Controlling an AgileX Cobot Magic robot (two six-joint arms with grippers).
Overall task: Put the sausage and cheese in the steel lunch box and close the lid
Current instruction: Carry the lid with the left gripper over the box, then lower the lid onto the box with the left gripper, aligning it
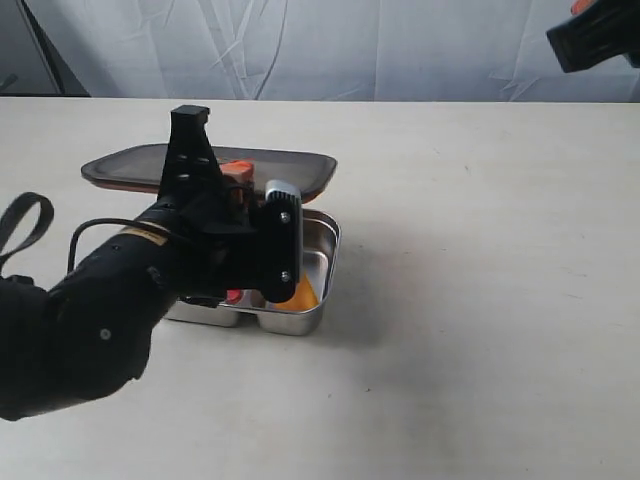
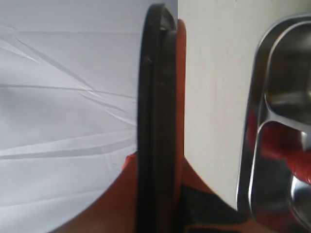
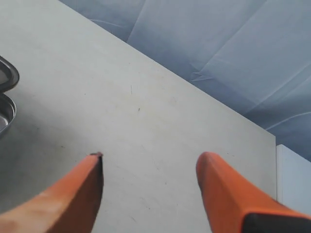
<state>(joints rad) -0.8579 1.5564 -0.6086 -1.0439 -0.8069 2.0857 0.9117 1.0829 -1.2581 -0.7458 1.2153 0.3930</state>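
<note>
The dark lid (image 1: 305, 168) hangs above and behind the steel lunch box's rim (image 1: 333, 230). My left gripper should lower the lid about 9 cm toward the lunch box's rim next, before opening.
The dark smoky lid (image 1: 290, 171) hangs level just above the back of the steel lunch box (image 1: 322, 240), and my left gripper (image 1: 238, 176) is shut on its edge. The left wrist view shows the lid (image 2: 156, 97) edge-on between orange fingers (image 2: 116, 199), with the lunch box (image 2: 252, 145) beside it. The yellow-orange cheese (image 1: 304, 294) lies in the box's right compartment. A red bit of the sausage (image 1: 234, 296) shows in the left one, and the sausage (image 2: 284, 148) shows again in the left wrist view. My right gripper (image 1: 598, 38) is raised at the far right; my right gripper (image 3: 151, 156) is open and empty.
The pale table (image 1: 480, 300) spreads to the right of the box. A white creased backdrop (image 1: 400, 50) stands behind the table's far edge. The left arm's black body (image 1: 90, 320) covers the box's front left part. A corner of the lunch box (image 3: 6, 114) shows in the right wrist view.
</note>
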